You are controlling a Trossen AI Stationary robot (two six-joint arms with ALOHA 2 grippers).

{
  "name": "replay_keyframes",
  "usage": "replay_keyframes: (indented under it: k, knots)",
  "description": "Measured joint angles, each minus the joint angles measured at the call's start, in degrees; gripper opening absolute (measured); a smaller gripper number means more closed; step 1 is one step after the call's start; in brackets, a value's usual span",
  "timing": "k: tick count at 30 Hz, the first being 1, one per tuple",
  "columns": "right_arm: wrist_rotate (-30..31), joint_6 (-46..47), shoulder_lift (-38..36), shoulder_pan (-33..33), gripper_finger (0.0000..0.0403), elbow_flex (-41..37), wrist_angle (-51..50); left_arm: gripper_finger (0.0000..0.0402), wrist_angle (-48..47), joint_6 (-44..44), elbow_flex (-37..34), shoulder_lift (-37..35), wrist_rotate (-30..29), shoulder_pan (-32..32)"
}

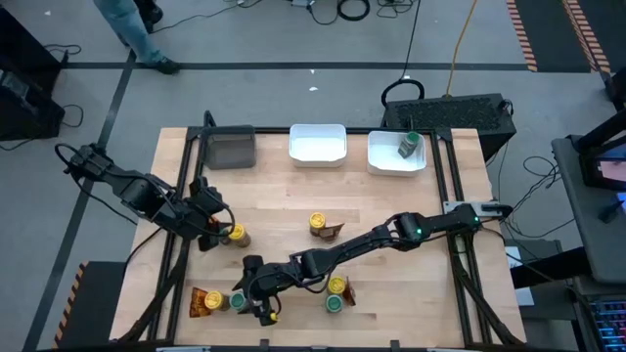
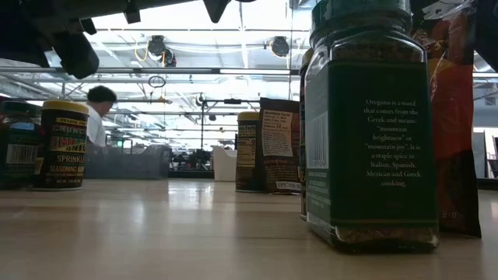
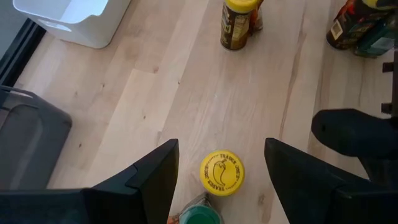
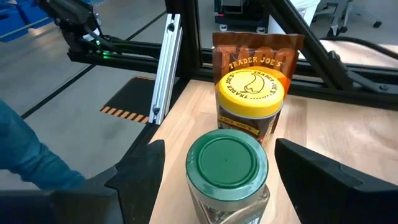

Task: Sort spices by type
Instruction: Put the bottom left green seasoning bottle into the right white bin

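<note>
The right gripper picks up the green-lidded jar by its lid (image 1: 238, 300) (image 4: 226, 163) next, to sort the spices by type.
My right gripper (image 4: 219, 146) reaches across to the near left of the table (image 1: 256, 296) and is open. Its fingers stand on either side of a green-lidded jar (image 4: 227, 165) without touching it. Behind that jar stand a yellow-lidded jar (image 4: 250, 93) and an orange-brown packet (image 4: 258, 53). My left gripper (image 3: 221, 144) hovers open at the table's left (image 1: 210, 232), above another yellow-lidded jar (image 3: 222, 173) that stands upright on the wood, with a green lid (image 3: 200, 216) beside it. One green-lidded jar (image 1: 409, 145) lies in the right white tray (image 1: 381, 161).
A grey tray (image 1: 230, 149) and a second white tray (image 1: 318, 144) stand along the far edge. A yellow jar with a packet (image 1: 323, 227) stands mid-table. A yellow jar, a green jar and a packet (image 1: 338, 293) cluster near the front edge, under my right arm.
</note>
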Motion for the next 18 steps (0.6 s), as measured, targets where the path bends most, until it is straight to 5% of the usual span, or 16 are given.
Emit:
replay_keyframes:
  k: [18]
  knots:
    - [-0.1, -2.6, 1.0, -0.4, 0.0288, 0.0, 0.6, 0.0242, 0.0, 0.0, 0.0, 0.0, -1.0, 0.0]
